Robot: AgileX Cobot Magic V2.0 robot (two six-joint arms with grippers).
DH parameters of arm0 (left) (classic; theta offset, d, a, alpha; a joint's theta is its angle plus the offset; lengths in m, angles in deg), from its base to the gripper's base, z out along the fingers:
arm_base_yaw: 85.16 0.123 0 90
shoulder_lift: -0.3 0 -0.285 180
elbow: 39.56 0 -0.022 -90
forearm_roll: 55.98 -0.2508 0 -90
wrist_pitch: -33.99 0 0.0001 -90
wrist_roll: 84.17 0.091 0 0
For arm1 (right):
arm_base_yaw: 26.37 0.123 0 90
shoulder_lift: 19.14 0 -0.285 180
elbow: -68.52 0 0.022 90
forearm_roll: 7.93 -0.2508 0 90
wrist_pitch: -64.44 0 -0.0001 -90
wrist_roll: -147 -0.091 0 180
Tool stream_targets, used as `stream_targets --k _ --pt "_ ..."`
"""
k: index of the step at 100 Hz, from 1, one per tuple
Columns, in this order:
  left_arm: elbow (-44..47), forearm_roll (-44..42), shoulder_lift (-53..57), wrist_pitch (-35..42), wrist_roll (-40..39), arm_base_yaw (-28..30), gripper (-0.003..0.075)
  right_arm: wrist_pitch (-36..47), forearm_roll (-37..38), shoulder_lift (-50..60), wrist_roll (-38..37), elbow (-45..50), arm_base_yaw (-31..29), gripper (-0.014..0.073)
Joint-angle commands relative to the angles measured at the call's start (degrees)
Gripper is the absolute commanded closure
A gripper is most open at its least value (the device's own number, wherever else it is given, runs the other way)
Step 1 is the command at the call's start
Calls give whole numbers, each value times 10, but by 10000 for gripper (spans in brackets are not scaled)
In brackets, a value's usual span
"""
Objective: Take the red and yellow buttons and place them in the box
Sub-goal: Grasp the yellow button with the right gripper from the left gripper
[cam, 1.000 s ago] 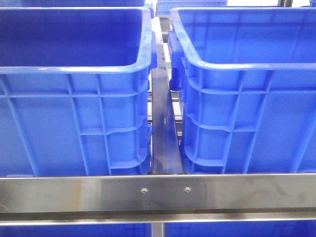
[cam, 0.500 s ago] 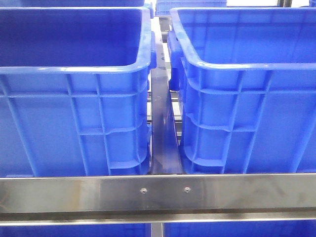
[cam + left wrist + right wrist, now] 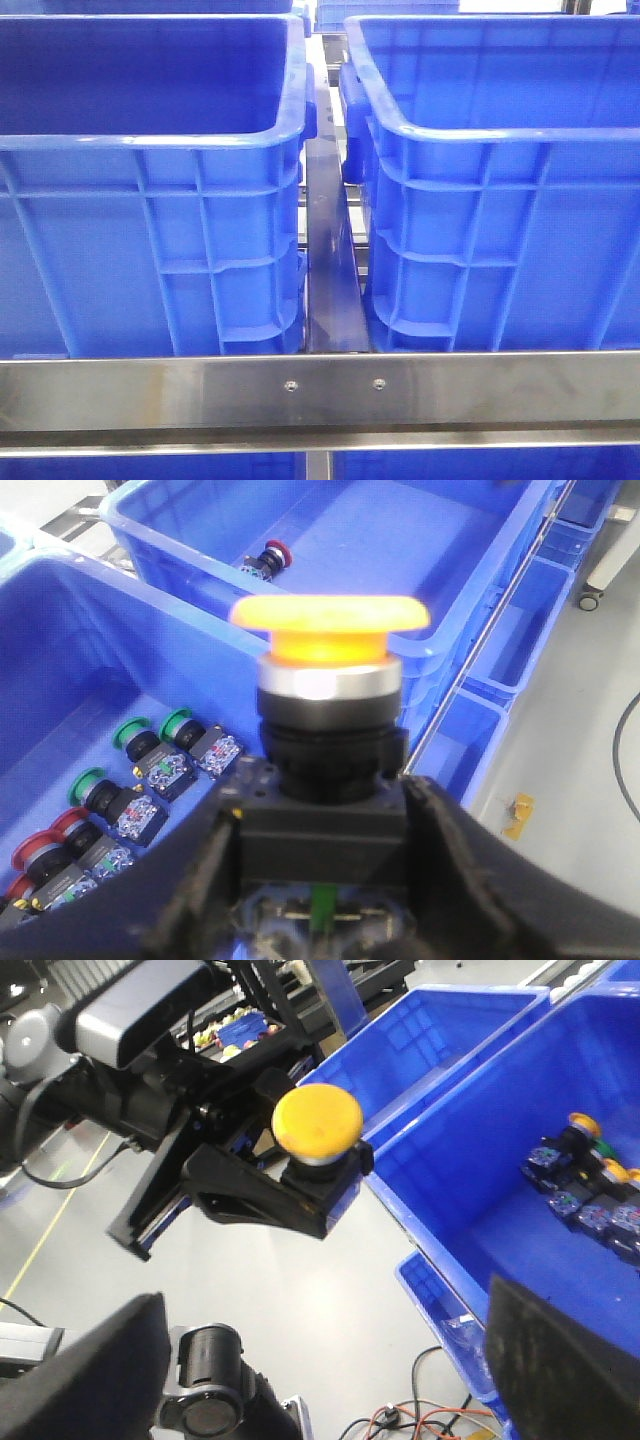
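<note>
I need to grab the yellow button with my right gripper by its exposed yellow cap (image 3: 318,1124) next, as my left gripper's fingers cover its black body.
My left gripper (image 3: 320,825) is shut on the black body of a yellow button (image 3: 328,630), held up above the blue crates. The right wrist view shows the same yellow button (image 3: 317,1122) in the left gripper (image 3: 300,1195), over the grey floor beside a crate. One red button (image 3: 274,555) lies in the farther crate (image 3: 420,540). Red buttons (image 3: 45,848) and green ones (image 3: 130,735) lie in the nearer crate (image 3: 60,650). My right gripper (image 3: 320,1360) is open and empty. Neither gripper shows in the front view.
The front view shows two tall blue crates (image 3: 150,150) (image 3: 500,130) behind a steel rail (image 3: 320,390). Another crate (image 3: 480,1140) holds several buttons (image 3: 580,1190). Cables (image 3: 420,1415) lie on the floor, and lower blue bins (image 3: 470,730) stand beside the crates.
</note>
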Motion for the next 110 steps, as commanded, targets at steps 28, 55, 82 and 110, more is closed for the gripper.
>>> stream_targets --k 28,55,82,110 --pt "-14 46 1 18 1 0 739 90 -41 -119 33 -124 117 -58" --pt "-14 47 1 17 1 0 739 96 -41 -171 33 -193 152 -58" --pt "-14 48 1 11 1 0 739 119 -41 -192 34 -230 162 -55" --pt "-14 50 1 11 1 0 739 104 -42 -209 34 -239 163 344"
